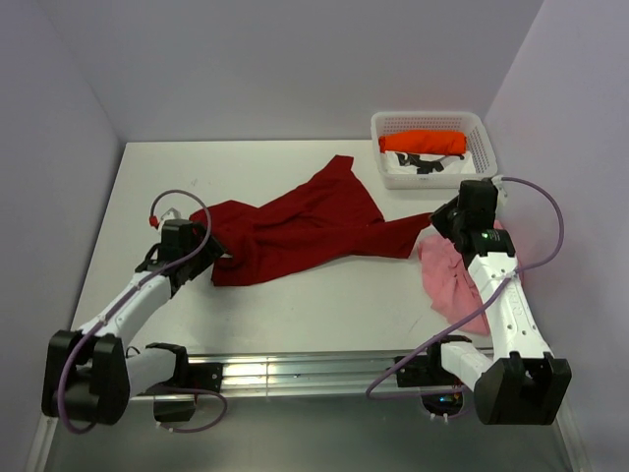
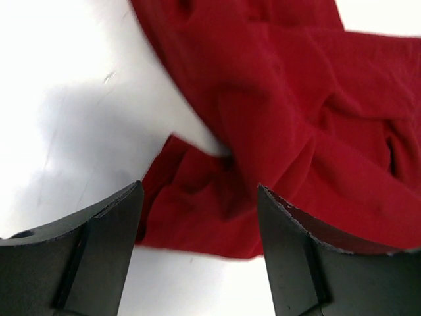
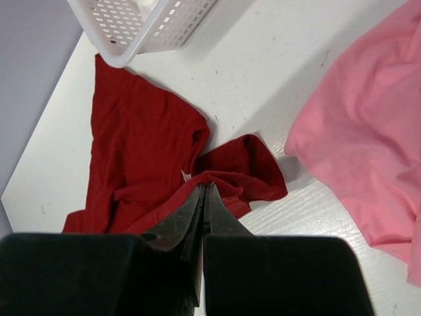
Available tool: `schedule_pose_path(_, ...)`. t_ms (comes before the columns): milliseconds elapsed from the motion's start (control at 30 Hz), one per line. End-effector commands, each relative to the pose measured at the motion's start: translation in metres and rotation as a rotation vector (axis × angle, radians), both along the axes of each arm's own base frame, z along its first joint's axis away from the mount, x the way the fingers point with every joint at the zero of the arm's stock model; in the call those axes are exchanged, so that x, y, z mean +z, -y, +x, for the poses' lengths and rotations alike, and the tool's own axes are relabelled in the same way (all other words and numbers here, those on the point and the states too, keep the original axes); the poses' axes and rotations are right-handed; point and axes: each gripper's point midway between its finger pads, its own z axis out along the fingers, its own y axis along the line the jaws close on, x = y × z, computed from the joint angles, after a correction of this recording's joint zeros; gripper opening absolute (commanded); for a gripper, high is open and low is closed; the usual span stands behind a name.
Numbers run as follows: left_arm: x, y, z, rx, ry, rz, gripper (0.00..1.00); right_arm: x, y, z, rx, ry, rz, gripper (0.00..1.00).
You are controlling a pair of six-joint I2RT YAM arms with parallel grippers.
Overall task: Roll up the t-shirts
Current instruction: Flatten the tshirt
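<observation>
My left gripper should next grab the red t-shirt's hem (image 1: 222, 260) (image 2: 197, 222), at the end of the t-shirt opposite my right gripper, to spread the t-shirt out for rolling.
A dark red t-shirt (image 1: 295, 231) lies crumpled and stretched across the middle of the white table. My left gripper (image 1: 216, 262) is low at the shirt's left end, open. In the left wrist view its jaws (image 2: 198, 191) straddle the hem of the red cloth (image 2: 296, 99) without gripping it. My right gripper (image 1: 433, 222) is shut on a raised fold at the shirt's right end; that fold (image 3: 138, 151) meets its tips (image 3: 204, 187). A pale pink t-shirt (image 1: 452, 275) (image 3: 362, 131) lies bunched beside the right arm. A rolled orange t-shirt (image 1: 425, 143) sits in the basket.
The white lattice basket (image 1: 432, 120) (image 3: 131, 33) stands at the back right corner, with white and black items under the orange roll. Purple walls close in on the left, back and right. A metal rail (image 1: 295, 374) runs along the near edge.
</observation>
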Motion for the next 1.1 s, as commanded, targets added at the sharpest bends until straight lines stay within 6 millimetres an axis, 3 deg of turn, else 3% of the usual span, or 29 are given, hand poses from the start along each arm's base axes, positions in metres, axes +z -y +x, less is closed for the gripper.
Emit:
schedule_pose_path(0, 0.024, 0.004, 0.036, -0.015, 0.098, 0.008, 0.75, 0.01, -0.001, 0.009, 0.039, 0.049, -0.018, 0.0)
schedule_pose_path(167, 0.006, -0.001, 0.059, 0.032, 0.058, 0.03, 0.78, 0.009, -0.009, 0.009, 0.085, 0.057, 0.002, 0.0)
schedule_pose_path(200, 0.01, -0.001, 0.069, 0.038, 0.077, 0.035, 0.78, 0.008, -0.01, 0.009, 0.09, 0.061, 0.008, 0.0)
schedule_pose_path(267, 0.0, -0.007, 0.079, 0.066, 0.054, 0.073, 0.69, 0.004, -0.013, 0.01, 0.101, 0.054, 0.017, 0.0)
schedule_pose_path(300, -0.001, -0.01, 0.09, 0.073, 0.048, 0.093, 0.44, 0.005, -0.013, 0.011, 0.105, 0.057, 0.018, 0.0)
schedule_pose_path(333, -0.001, -0.014, 0.096, 0.094, 0.04, 0.116, 0.27, 0.002, -0.014, 0.011, 0.107, 0.047, 0.019, 0.0)
schedule_pose_path(367, 0.012, -0.015, 0.112, 0.11, 0.065, 0.12, 0.11, 0.001, -0.015, 0.012, 0.114, 0.047, 0.022, 0.0)
schedule_pose_path(400, 0.001, -0.016, 0.119, 0.113, 0.031, 0.128, 0.0, 0.0, -0.015, 0.012, 0.114, 0.044, 0.024, 0.0)
schedule_pose_path(533, 0.022, -0.011, 0.161, 0.102, 0.065, 0.11, 0.0, -0.003, -0.015, 0.013, 0.116, 0.037, 0.027, 0.0)
schedule_pose_path(567, 0.044, -0.007, 0.178, 0.1, 0.116, 0.098, 0.0, -0.004, -0.015, 0.013, 0.111, 0.036, 0.025, 0.0)
schedule_pose_path(633, 0.059, -0.007, 0.195, 0.1, 0.164, 0.103, 0.0, -0.005, -0.015, 0.014, 0.111, 0.033, 0.025, 0.0)
schedule_pose_path(667, 0.078, -0.006, 0.208, 0.104, 0.214, 0.103, 0.0, -0.007, -0.015, 0.014, 0.111, 0.027, 0.026, 0.0)
schedule_pose_path(733, 0.08, -0.006, 0.223, 0.088, 0.226, 0.118, 0.0, -0.009, -0.015, 0.014, 0.114, 0.023, 0.031, 0.0)
schedule_pose_path(767, 0.095, -0.003, 0.236, 0.074, 0.264, 0.111, 0.0, -0.009, -0.015, 0.014, 0.113, 0.025, 0.03, 0.0)
schedule_pose_path(800, 0.092, -0.004, 0.243, 0.061, 0.269, 0.13, 0.0, -0.01, -0.015, 0.014, 0.113, 0.023, 0.03, 0.0)
schedule_pose_path(867, 0.11, -0.002, 0.257, 0.057, 0.334, 0.129, 0.0, -0.011, -0.014, 0.013, 0.109, 0.019, 0.025, 0.0)
schedule_pose_path(967, 0.145, 0.004, 0.261, 0.007, 0.453, 0.072, 0.0, -0.01, -0.013, 0.011, 0.107, 0.02, 0.018, 0.0)
schedule_pose_path(1067, 0.155, 0.017, 0.247, -0.043, 0.472, 0.013, 0.0, -0.008, -0.013, 0.01, 0.109, 0.022, 0.017, 0.0)
